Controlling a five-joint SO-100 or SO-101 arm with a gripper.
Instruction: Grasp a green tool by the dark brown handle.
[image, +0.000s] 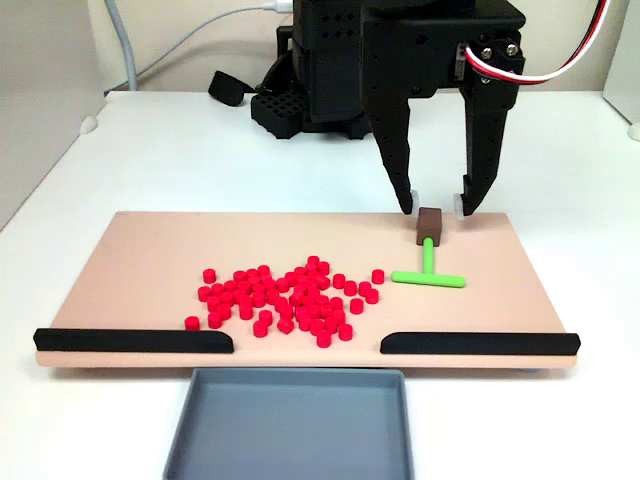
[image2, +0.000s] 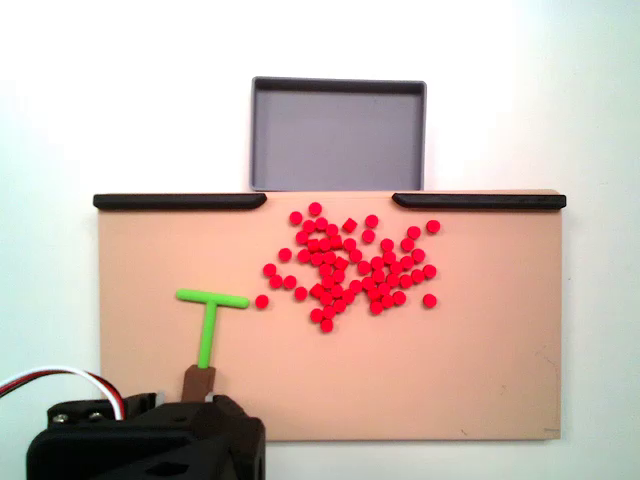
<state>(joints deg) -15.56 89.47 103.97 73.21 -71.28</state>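
I should next grab the tool by its dark brown handle, so the tool's green crossbar stays free to push the red pieces.
A green T-shaped tool lies on the right part of the tan board in a fixed view, its stem running back to the dark brown handle. My black gripper is open, a finger on each side of the handle just behind and above it. I cannot tell whether the white pads touch the handle. In the other fixed view the green tool lies at the board's lower left, and the gripper straddles the dark brown handle from the bottom edge.
A pile of small red pieces covers the board's middle. Two black strips line its front edge with a gap between them. A grey tray sits below that gap. The arm's base stands behind the board.
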